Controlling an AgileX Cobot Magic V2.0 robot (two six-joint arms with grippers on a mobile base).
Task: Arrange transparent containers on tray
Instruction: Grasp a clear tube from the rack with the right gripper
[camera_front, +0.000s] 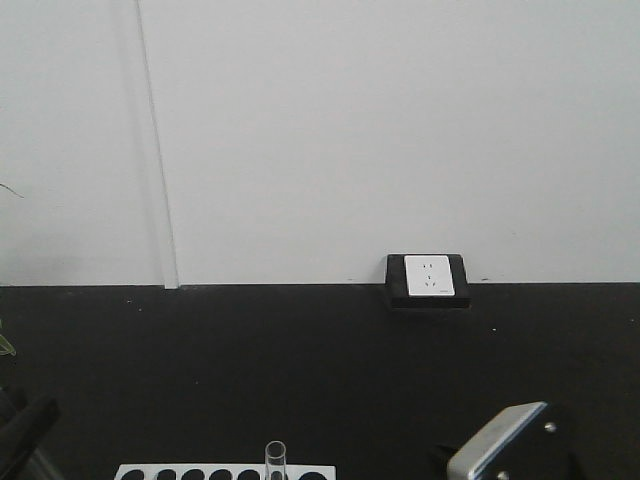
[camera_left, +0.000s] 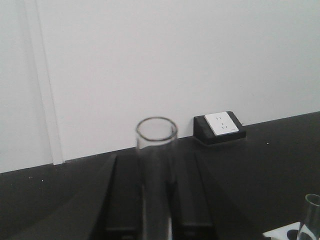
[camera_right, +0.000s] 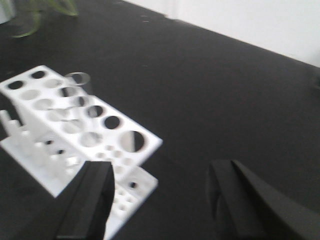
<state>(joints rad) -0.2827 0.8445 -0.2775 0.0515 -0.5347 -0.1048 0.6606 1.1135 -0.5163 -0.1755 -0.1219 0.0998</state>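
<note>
My right gripper is about to arrange the containers on the tray, and next it should grab the test tube by its upper part below the tube's rim (camera_front: 275, 460).
In the left wrist view a clear test tube (camera_left: 156, 145) stands upright between my dark fingers (camera_left: 125, 195), so my left gripper (camera_left: 156, 200) is shut on it. A second test tube (camera_left: 311, 215) rises from the white rack (camera_left: 285, 232) at the lower right. The right wrist view shows my right gripper (camera_right: 160, 200) open above the black table with nothing between its fingers (camera_right: 95, 195); the white rack (camera_right: 117, 132) lies to its left, with a test tube (camera_right: 77, 81) standing in it. The front view shows that rack (camera_front: 200, 472) and one tube (camera_front: 275, 458). The yellow tray is out of view.
A black box with a white socket (camera_front: 428, 278) sits against the white wall at the table's back edge. A metal part of the right arm (camera_front: 505, 445) shows at the lower right. Green leaves (camera_right: 45, 10) lie at the table's far left.
</note>
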